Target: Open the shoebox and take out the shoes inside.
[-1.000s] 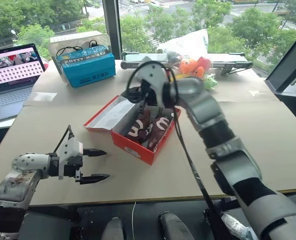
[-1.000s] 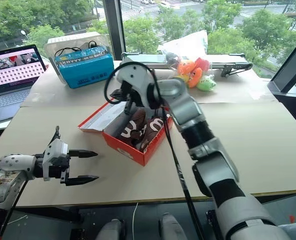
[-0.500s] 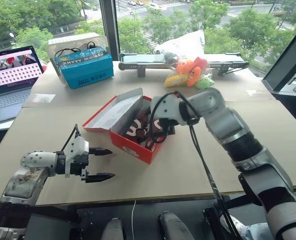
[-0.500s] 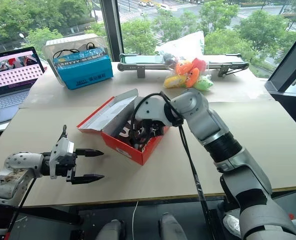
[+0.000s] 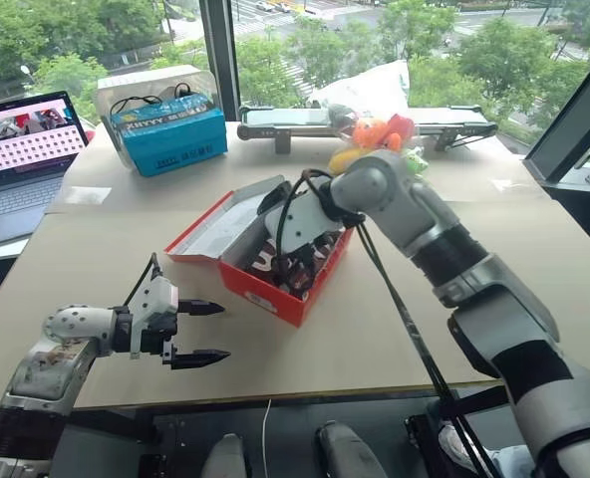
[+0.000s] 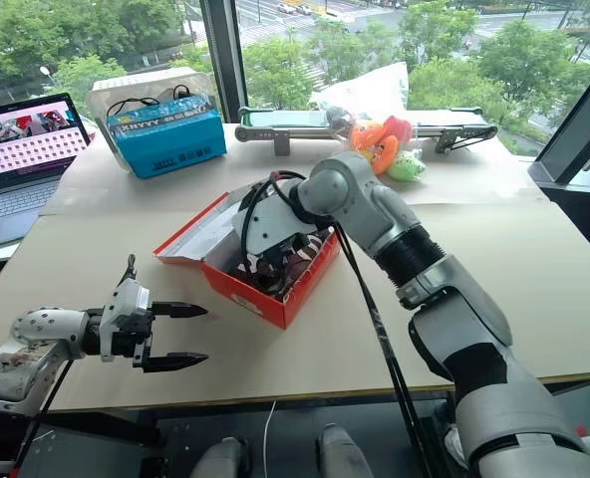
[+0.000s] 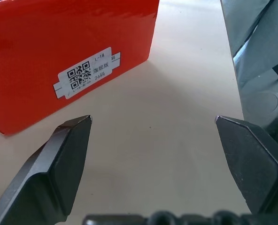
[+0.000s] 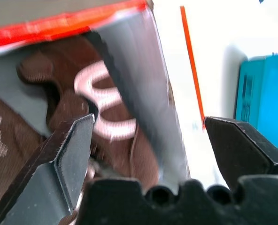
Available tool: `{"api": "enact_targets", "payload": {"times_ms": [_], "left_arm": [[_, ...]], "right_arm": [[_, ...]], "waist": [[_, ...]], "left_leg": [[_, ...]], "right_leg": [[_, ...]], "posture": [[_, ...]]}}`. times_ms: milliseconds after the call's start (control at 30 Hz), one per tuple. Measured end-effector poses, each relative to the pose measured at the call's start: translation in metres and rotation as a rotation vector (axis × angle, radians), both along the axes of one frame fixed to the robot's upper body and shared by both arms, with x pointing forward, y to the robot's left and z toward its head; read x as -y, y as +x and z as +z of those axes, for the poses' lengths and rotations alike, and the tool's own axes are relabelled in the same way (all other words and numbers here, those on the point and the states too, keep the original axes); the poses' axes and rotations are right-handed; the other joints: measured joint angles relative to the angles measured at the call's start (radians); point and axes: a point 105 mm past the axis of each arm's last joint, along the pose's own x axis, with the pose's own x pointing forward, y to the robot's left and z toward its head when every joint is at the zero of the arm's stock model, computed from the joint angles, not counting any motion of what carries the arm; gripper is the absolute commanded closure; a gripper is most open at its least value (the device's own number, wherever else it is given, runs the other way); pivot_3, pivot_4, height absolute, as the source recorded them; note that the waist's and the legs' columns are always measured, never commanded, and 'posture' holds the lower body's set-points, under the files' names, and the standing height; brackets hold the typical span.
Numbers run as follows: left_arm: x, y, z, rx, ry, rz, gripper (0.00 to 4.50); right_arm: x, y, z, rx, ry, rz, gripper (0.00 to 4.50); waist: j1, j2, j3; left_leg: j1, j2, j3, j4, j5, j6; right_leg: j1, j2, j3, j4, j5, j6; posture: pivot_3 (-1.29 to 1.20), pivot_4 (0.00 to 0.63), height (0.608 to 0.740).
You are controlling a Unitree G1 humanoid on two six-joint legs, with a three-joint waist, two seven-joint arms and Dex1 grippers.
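Note:
My right gripper grabs a brown shoe next, to take the shoe out of the red shoebox [image 5: 273, 296].
The red shoebox [image 5: 273, 296] stands open at mid-table, and its white-lined lid [image 5: 225, 225] lies back to the left. Inside lie two dark brown shoes [image 5: 310, 267] with pale pink straps. My right gripper [image 8: 148, 121] is open and dips into the box from above, its wide-spread fingers straddling the box's inner wall just above a shoe [image 8: 40, 75], holding nothing. My left gripper [image 5: 201, 332] hovers open and empty over the table to the front left of the box, pointing at its labelled red end wall [image 7: 59, 42].
A blue box with cables [image 5: 170, 131] and a clear tub sit at the back left, with a laptop [image 5: 26, 134] at the far left. Colourful plush toys [image 5: 375, 134] and a long grey device [image 5: 275, 117] lie at the back. The table's front edge runs just below my left gripper.
My right gripper went from shut to open, rolled over, and came down from above the box into it over the shoes. My left gripper moved slightly right, towards the box.

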Motion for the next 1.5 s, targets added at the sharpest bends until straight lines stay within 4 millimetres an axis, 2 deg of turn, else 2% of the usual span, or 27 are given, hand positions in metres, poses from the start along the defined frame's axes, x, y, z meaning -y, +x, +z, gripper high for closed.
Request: {"api": "enact_targets", "payload": {"times_ms": [200,400,567,833,933,1167,1233,1500], "left_arm": [[0.002,-0.002,0.0,-0.01,-0.005,-0.005,0.0],[0.005,-0.008,0.001,-0.015,-0.019,-0.016,0.0],[0.004,-0.009,-0.001,-0.034,-0.025,-0.007,0.0],[0.006,-0.01,0.001,-0.024,-0.022,-0.008,0.0],[0.006,-0.01,0.001,-0.022,-0.022,-0.005,0.0],[0.007,-0.007,0.004,-0.008,-0.022,-0.007,0.0],[0.007,-0.006,0.005,-0.004,-0.022,-0.008,0.0],[0.006,-0.002,0.005,-0.005,-0.026,0.0,0.0]], "right_arm": [[0.001,0.006,-0.029,0.046,-0.176,0.054,0.08],[-0.008,0.016,-0.037,0.103,-0.25,0.078,0.08],[-0.019,0.016,-0.057,0.095,-0.289,0.098,0.08],[-0.022,0.016,-0.058,0.069,-0.267,0.096,0.08],[-0.022,0.016,-0.056,0.055,-0.253,0.092,0.77],[-0.026,0.015,-0.051,0.029,-0.197,0.085,3.05],[-0.027,0.014,-0.05,0.03,-0.19,0.086,3.54],[-0.027,0.016,-0.049,0.016,-0.165,0.057,3.54]], "waist": [[-0.002,0.0,0.0],[-0.007,0.0,0.0],[-0.006,0.0,0.0],[-0.009,0.0,0.0],[-0.008,0.0,0.0],[-0.007,0.0,0.0],[-0.006,0.0,0.0],[-0.005,0.0,0.0]], "left_leg": [[0.0,0.0,0.0,0.0,0.0,0.0],[0.004,0.0,0.0,0.0,0.0,0.0],[0.005,0.0,0.0,0.0,0.0,0.0],[0.007,0.001,0.0,0.0,0.0,0.0],[0.007,0.001,0.0,-0.001,0.0,0.0],[0.007,0.001,0.0,-0.001,0.0,0.0],[0.007,0.001,0.0,-0.001,0.0,0.0],[0.007,0.0,0.0,-0.001,0.0,0.0]], "right_leg": [[0.0,0.0,0.0,0.002,0.0,-0.001],[0.001,0.001,0.0,0.005,-0.001,-0.004],[0.001,0.001,0.0,0.005,-0.002,-0.003],[0.003,0.001,0.0,0.005,-0.003,-0.003],[0.003,0.001,0.0,0.005,-0.003,-0.003],[0.003,0.001,0.0,0.005,-0.003,-0.003],[0.003,0.001,0.0,0.005,-0.003,-0.003],[0.003,0.001,0.0,0.005,-0.003,-0.003]], "posture": [[0.0,0.15,0.74],[0.0,0.15,0.74],[0.0,0.15,0.74],[0.0,0.15,0.74],[0.0,0.15,0.74],[0.0,0.15,0.74],[0.0,0.15,0.74],[0.0,0.15,0.74]]}}
